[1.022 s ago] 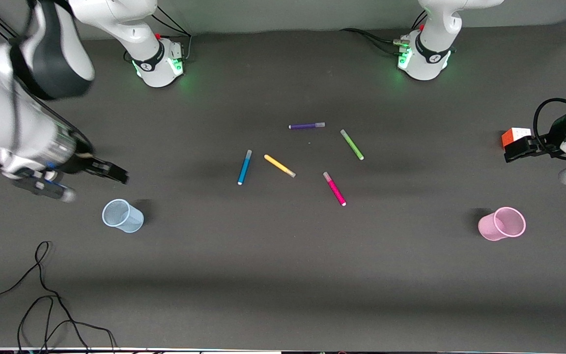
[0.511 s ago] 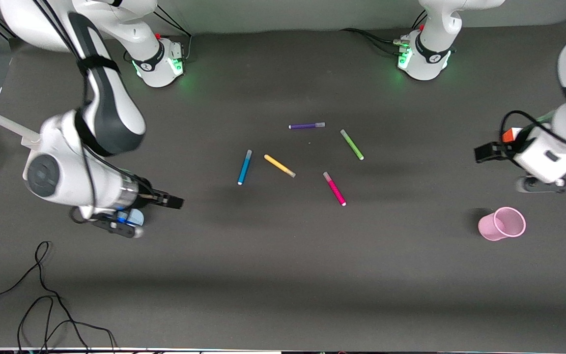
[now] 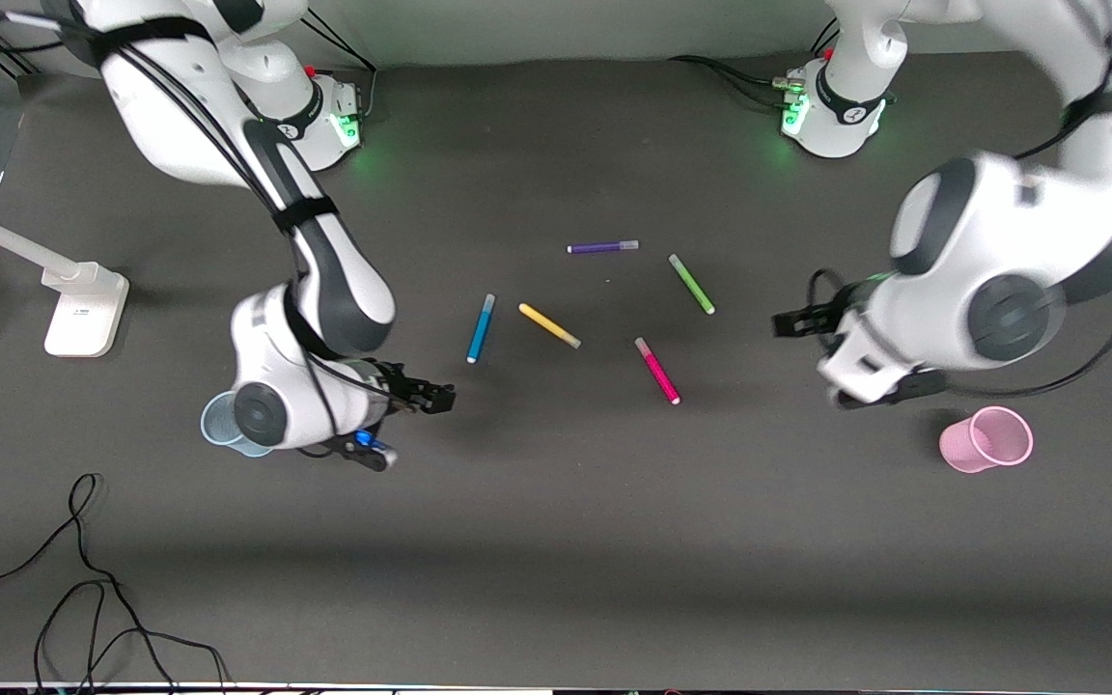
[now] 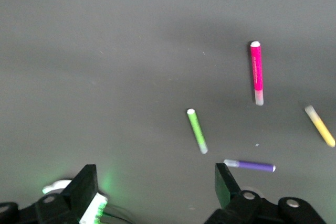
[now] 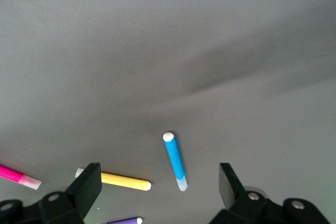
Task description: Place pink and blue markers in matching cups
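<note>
The pink body of the marker has to stay free to enter the pink cup (image 3: 987,439), so the left gripper will next grab the pink marker by its pale end with the cap (image 3: 641,346).
The blue marker (image 3: 481,328) and the pink marker (image 3: 657,371) lie flat in the middle of the table. My right gripper (image 3: 432,396) is open and empty, low over the bare table between the pale blue cup (image 3: 216,423) and the blue marker. The right wrist partly hides that cup. The right wrist view shows the blue marker (image 5: 174,161) just ahead of the open gripper (image 5: 160,179). My left gripper (image 3: 790,321) is open and empty over the table between the pink marker and the pale pink cup (image 3: 987,439). The left wrist view shows the pink marker (image 4: 256,73) farther off.
A purple pen (image 3: 602,247), a green pen (image 3: 691,284) and a yellow pen (image 3: 548,325) lie among the two markers. A white stand (image 3: 83,309) sits at the right arm's end. Black cables (image 3: 83,579) trail near the front edge there.
Both arms have swung in from the table's ends toward the middle. The right gripper passed over the blue cup toward the blue marker. The left gripper came toward the pink marker. The pens have not moved.
</note>
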`<action>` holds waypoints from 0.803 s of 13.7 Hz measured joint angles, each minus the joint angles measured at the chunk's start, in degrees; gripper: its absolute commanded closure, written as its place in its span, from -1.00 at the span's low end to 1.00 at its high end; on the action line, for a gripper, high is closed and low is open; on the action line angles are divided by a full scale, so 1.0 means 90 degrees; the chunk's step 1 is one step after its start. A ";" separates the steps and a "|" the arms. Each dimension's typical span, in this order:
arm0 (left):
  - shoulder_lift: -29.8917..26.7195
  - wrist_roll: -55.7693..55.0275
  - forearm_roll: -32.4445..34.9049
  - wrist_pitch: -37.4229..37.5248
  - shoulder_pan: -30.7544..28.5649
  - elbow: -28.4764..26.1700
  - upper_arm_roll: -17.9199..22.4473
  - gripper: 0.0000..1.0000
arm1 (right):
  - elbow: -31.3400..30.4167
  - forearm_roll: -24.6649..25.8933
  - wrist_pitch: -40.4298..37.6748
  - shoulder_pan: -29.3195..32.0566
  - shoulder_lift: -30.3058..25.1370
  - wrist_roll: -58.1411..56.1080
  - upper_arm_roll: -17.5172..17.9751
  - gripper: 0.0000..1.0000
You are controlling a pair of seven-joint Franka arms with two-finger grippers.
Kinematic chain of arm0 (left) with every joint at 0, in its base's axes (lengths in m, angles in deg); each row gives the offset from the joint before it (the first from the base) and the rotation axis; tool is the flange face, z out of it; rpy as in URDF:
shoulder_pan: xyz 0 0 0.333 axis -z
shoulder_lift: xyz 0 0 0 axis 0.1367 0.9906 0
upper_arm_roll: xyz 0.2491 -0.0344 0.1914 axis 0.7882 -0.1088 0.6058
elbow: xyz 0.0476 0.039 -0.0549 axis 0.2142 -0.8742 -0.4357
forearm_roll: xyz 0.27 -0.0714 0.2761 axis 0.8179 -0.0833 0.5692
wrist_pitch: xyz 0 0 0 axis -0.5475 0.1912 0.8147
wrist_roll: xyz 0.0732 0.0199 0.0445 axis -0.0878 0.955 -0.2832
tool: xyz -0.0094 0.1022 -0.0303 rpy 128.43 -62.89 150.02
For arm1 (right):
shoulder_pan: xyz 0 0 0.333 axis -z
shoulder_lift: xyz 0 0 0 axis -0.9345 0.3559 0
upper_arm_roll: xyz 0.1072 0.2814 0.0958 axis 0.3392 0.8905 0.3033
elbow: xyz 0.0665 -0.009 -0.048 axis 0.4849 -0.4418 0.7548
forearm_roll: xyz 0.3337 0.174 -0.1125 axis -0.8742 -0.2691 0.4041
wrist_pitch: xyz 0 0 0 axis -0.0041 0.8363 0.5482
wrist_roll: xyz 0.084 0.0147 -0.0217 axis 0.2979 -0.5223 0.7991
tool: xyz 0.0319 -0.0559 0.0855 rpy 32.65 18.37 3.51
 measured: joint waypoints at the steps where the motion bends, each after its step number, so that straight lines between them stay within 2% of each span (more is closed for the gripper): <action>1: 0.0270 -0.0484 -0.0200 -0.0119 0.0131 -0.0008 -0.0003 -0.99 | 0.0121 -0.0029 0.0000 -0.0094 0.0198 0.0077 0.0003 -0.97; 4: 0.1046 -0.1700 -0.0650 -0.0879 0.0654 -0.0036 -0.0018 -0.95 | 0.0377 -0.0156 -0.0001 -0.0370 0.0624 0.0253 0.0020 -0.96; 7: 0.1644 -0.2698 -0.0774 -0.1711 0.1167 -0.0048 -0.0023 -0.93 | 0.0428 -0.0174 -0.0033 -0.0513 0.0743 0.0284 0.0025 -0.96; 11: 0.1901 -0.3061 -0.1106 -0.2572 0.1247 -0.0041 0.0022 -0.82 | 0.0430 -0.0176 -0.0244 -0.0526 0.0791 0.0290 0.0025 -0.96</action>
